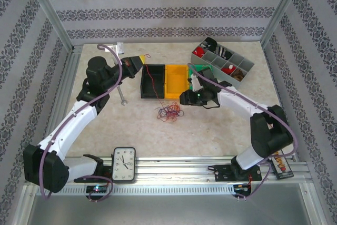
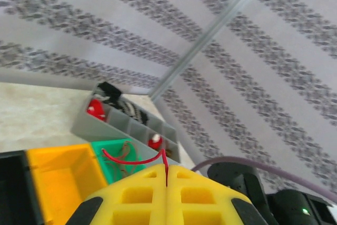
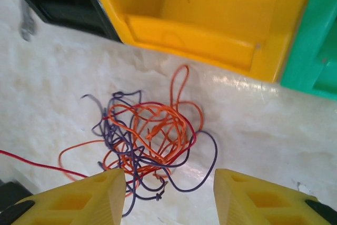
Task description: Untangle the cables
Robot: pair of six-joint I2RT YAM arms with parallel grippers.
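My right gripper is about to grab the red wire in the air, where my left gripper holds it up from the tangle. It will then pull the red wire free of the orange and dark blue wires.
The cables lie as a small tangle of orange, dark blue and red wires on the table in front of the bins. In the right wrist view the tangle sits just ahead of my right gripper, whose yellow fingers stand open on either side of its near edge. One red wire runs from the tangle up over the black bin to my left gripper, raised at the back left. There the yellow fingers are shut on the red wire, which sticks out of the seam between them.
A black bin, a yellow bin and a green bin stand in a row behind the tangle. A grey compartment tray is at the back right. A wrench lies left of the bins, and a clock sits at the near edge.
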